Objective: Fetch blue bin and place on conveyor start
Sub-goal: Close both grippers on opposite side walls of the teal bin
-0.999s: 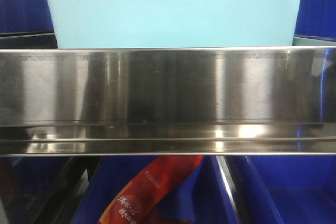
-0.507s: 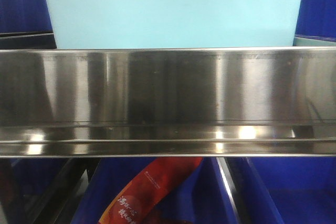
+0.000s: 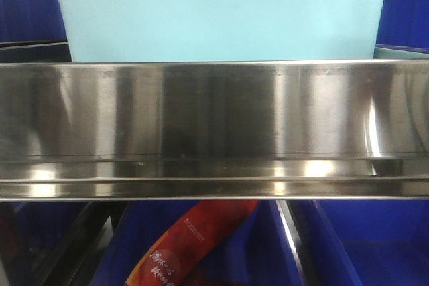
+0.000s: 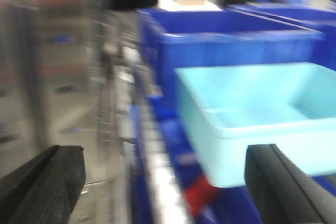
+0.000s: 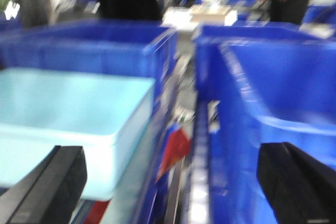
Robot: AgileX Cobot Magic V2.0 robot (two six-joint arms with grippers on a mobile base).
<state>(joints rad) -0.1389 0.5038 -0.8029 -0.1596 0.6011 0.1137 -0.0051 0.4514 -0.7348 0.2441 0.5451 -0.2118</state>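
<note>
The rim at the bin's end is the part my left gripper should grab next, to fetch the blue bin (image 3: 221,15) for the conveyor start.
The blue bin (image 3: 221,15) is a light turquoise tub standing on a shelf just behind a steel rail. In the left wrist view the blue bin (image 4: 252,114) lies ahead and to the right, empty inside. My left gripper (image 4: 164,153) is open, its right finger (image 4: 278,182) in front of the bin's near wall and nothing between the fingers. In the right wrist view the blue bin (image 5: 73,114) sits ahead on the left. My right gripper (image 5: 170,150) is open and holds nothing, its left finger (image 5: 52,182) overlapping the bin's near corner. The conveyor start is out of view.
A shiny stainless steel shelf rail (image 3: 214,125) spans the front view. Dark blue crates (image 4: 220,40) stand behind and beside the bin, one large crate (image 5: 273,93) to its right. A red packet (image 3: 191,242) lies in a blue crate on the shelf below. Both wrist views are blurred.
In the front view the bin edged very slightly left a second ago and has held since. Reflections on the steel rail have shifted, mostly at its right end.
</note>
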